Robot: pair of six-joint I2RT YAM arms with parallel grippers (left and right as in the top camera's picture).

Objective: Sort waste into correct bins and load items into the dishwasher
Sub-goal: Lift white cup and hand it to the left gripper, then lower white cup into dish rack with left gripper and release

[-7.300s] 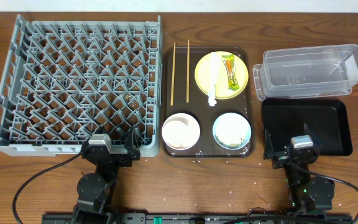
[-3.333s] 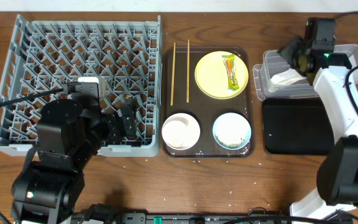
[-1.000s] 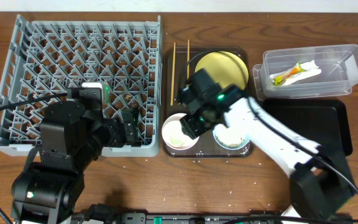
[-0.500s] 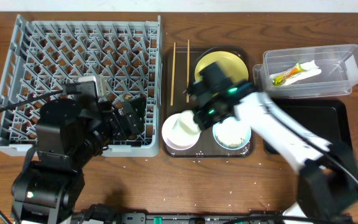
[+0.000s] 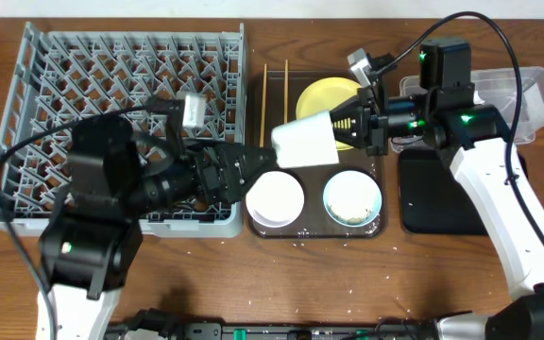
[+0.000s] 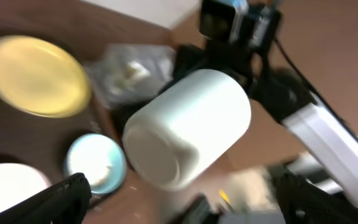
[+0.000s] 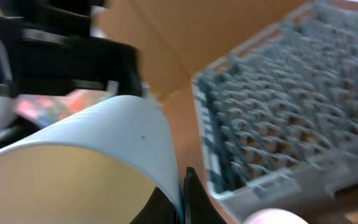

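The small white cup should go rim-first into the dish rack (image 5: 26,113), so my left gripper needs to grab it next around its base end (image 5: 286,145) and leave the cup's rim free.
My right gripper (image 5: 346,127) is shut on the rim of the small white cup (image 5: 305,142), which hangs on its side above the brown tray (image 5: 257,227), base pointing left. In the right wrist view the rim (image 7: 110,134) is pinched between the fingers (image 7: 194,199). My left gripper (image 5: 244,174) stands open just left of the cup (image 6: 188,127), holding nothing. On the tray lie the yellow plate (image 5: 321,94), white bowl (image 5: 274,198), light blue bowl (image 5: 352,198) and chopsticks (image 5: 263,94). The grey dish rack (image 5: 26,113) stands at the left.
The clear tub (image 5: 527,99) sits at the back right, partly hidden by my right arm. The black tray (image 5: 423,203) lies in front of it. Small white grains dot the table near the front edge.
My right gripper shut on the cup's rim and lifted it out of the white bowl, tipping it sideways. The left arm swung right towards the cup, still open.
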